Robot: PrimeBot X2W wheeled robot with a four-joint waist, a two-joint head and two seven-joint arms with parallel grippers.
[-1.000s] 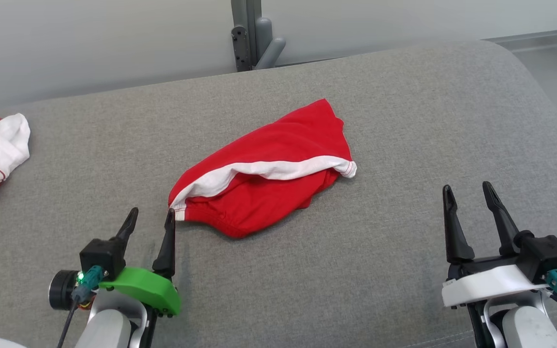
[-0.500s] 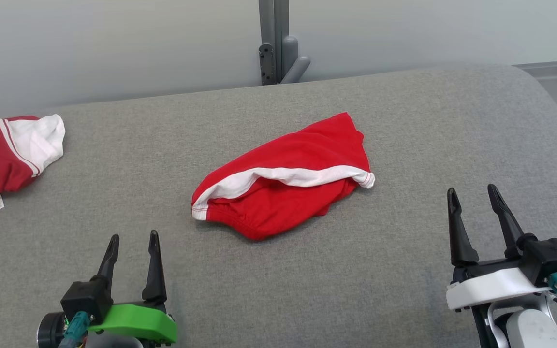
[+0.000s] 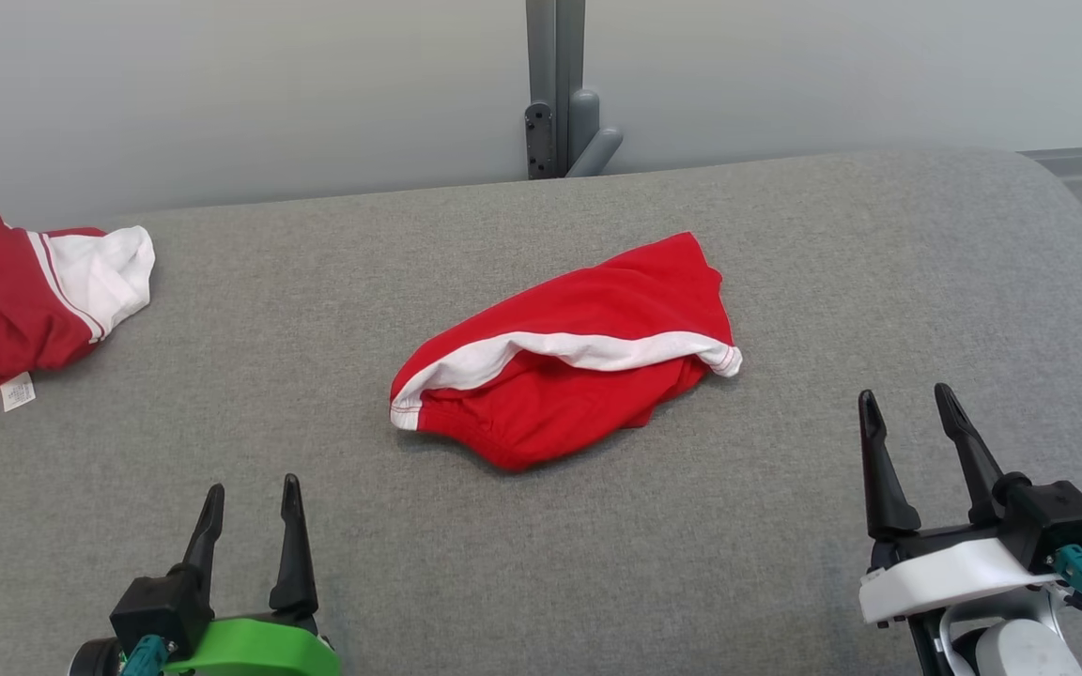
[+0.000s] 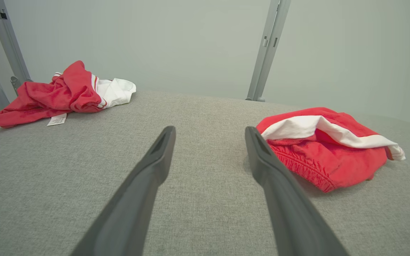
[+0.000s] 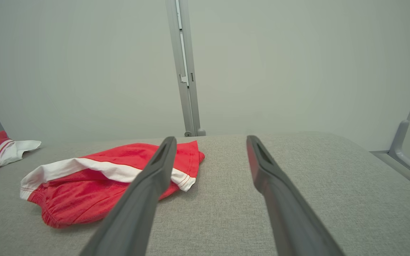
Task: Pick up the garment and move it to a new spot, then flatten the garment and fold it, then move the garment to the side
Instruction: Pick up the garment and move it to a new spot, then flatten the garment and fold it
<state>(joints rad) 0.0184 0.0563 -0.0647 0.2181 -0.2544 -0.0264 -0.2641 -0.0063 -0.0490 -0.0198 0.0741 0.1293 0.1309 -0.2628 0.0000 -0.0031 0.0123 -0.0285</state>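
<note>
Next, my left gripper grips the garment by its white waistband corner (image 3: 405, 415). The white band (image 3: 486, 356) stands up in a fold over slack red cloth.
The garment (image 3: 597, 300), red shorts with a white band, lies crumpled in the middle of the grey padded surface (image 3: 879, 263). My left gripper (image 3: 253, 485) stands open at the lower left, well short of the garment's white corner. In the left wrist view the garment (image 4: 333, 160) lies just right of my open left gripper (image 4: 209, 128), apart from it. My right gripper (image 3: 905, 391) is open at the lower right, with bare fabric between it and the garment. In the right wrist view the garment (image 5: 84, 199) sits left of my open right gripper (image 5: 211, 138), whose left finger partly hides it.
A second red and white piece of clothing (image 3: 24, 300) lies bunched at the far left of the surface, its label showing. A grey metal post (image 3: 555, 84) stands behind the surface against a pale wall. The surface curves down at its right end (image 3: 1076, 244).
The head camera has shifted, so the whole picture sits lower and further right. My left gripper has drawn back from the garment's white corner towards me. The garment lies as before.
</note>
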